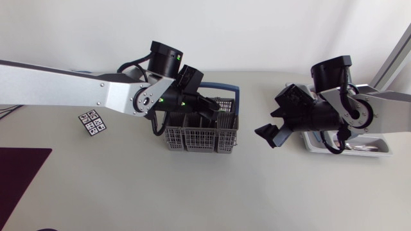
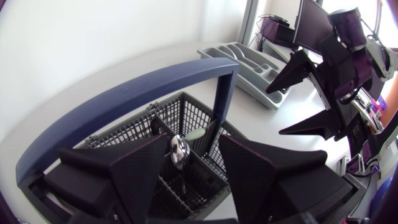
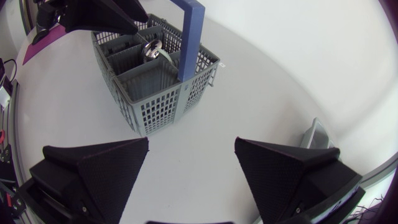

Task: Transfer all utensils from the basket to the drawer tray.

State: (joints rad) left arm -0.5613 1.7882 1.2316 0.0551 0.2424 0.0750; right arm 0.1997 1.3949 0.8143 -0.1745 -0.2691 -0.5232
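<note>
My left gripper takes hold of the spoon by its bowl [image 2: 180, 150] next, since the spoon's handle is down between the sides of the basket's section.
A grey mesh basket [image 1: 192, 136] with a blue handle [image 2: 124, 99] stands mid-table. In one compartment a metal spoon [image 2: 180, 151] stands bowl up, a pale utensil handle [image 2: 196, 134] leaning beside it. My left gripper [image 2: 186, 177] hangs open over that compartment, fingers on either side of the spoon without touching it. From the right wrist view the basket [image 3: 155, 93] and spoon [image 3: 152, 48] lie ahead, with my left gripper [image 3: 93, 12] above them. My right gripper [image 1: 273, 131] stands open and empty, between the basket and the grey drawer tray [image 1: 313, 145].
The drawer tray [image 2: 245, 68] lies at the table's right side, partly under my right arm, with cutlery in it. A marker card [image 1: 92, 122] lies left of the basket. A dark mat [image 1: 19, 173] covers the front left corner.
</note>
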